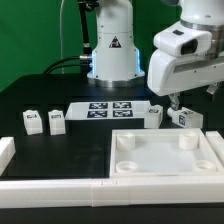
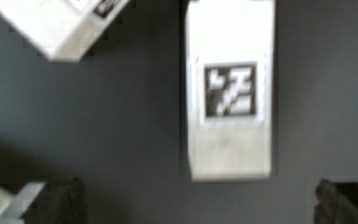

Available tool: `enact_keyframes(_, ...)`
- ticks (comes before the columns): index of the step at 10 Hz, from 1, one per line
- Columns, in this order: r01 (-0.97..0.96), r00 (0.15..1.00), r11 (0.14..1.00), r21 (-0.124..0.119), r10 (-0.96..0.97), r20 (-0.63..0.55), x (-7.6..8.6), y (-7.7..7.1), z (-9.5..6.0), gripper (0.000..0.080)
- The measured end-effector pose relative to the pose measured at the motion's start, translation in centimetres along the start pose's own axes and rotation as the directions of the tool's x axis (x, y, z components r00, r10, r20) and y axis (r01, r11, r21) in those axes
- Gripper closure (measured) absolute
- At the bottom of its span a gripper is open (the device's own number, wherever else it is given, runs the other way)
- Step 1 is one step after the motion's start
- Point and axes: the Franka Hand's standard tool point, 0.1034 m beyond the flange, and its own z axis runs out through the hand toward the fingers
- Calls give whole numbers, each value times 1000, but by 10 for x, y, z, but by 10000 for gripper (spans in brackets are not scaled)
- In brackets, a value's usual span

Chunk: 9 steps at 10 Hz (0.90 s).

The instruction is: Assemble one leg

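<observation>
I should lower my gripper about 4 cm and move it about 2 cm toward the leg's near end before I close on the leg, because my fingers are still above the leg and short of its near end.
Several small white legs with tag marks lie on the black table. Two are at the exterior view's left (image 1: 33,120) (image 1: 57,122). One (image 1: 153,113) lies by the marker board and one (image 1: 186,117) at the right. My gripper (image 1: 174,100) hovers just above the two right ones. In the wrist view one leg (image 2: 229,90) lies lengthwise ahead of the gripper (image 2: 202,205), with its tag facing up. A corner of another leg (image 2: 66,25) shows beyond it. The fingers (image 2: 51,202) stand wide apart with nothing between them.
The marker board (image 1: 110,108) lies in the middle of the table. The large white square tray-like part (image 1: 165,160) with round corner sockets sits in front at the right. A white rail (image 1: 90,190) runs along the front edge. The robot's base (image 1: 112,50) stands behind.
</observation>
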Motion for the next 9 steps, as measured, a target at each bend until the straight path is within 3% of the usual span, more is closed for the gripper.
enact_keyframes(2, 12, 983, 1000, 15, -14, 183, -1, 0, 5, 151)
enact_keyframes(6, -2, 853, 999, 46, -22, 521, -16, 0, 23, 151)
enact_keyframes(7, -11, 822, 999, 47, -18, 569, -13, -2, 27, 151)
enact_keyframes(9, -24, 840, 999, 31, 4, 543, -9, -7, 32, 151)
